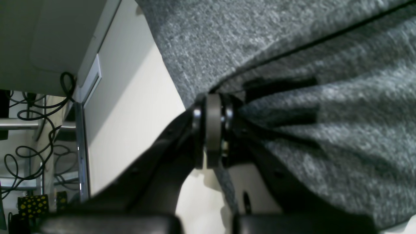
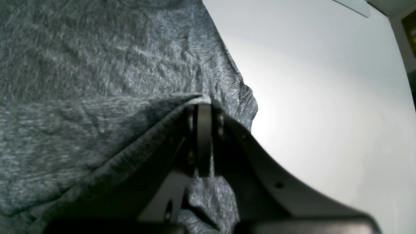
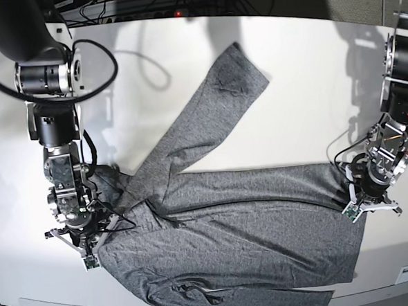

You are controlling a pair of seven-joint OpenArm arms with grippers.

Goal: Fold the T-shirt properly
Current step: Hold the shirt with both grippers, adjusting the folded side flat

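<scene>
The bunched fold point(image 1: 253, 107) hangs low between my fingers over the flat front layer of the shirt point(image 1: 292, 48), so it is time for my left gripper to release it now.
The heather-grey T-shirt point(image 3: 229, 221) lies spread across the white table point(image 3: 304, 84). One long sleeve point(image 3: 221, 96) runs up toward the back. The other sleeve point(image 3: 234, 300) lies along the front edge. My left gripper point(image 3: 352, 203) is low at the shirt's right edge. In the left wrist view it point(image 1: 213, 100) is shut on a bunched fold of the shirt point(image 1: 292, 48). My right gripper point(image 3: 98, 232) is at the shirt's left edge. In the right wrist view it point(image 2: 201, 104) is shut on a raised edge of the shirt point(image 2: 81, 65).
A black cable point(image 3: 150, 66) loops over the table's back left. More cables point(image 1: 32, 130) hang beyond the table edge in the left wrist view. The table's front edge point(image 3: 378, 288) runs close below the shirt.
</scene>
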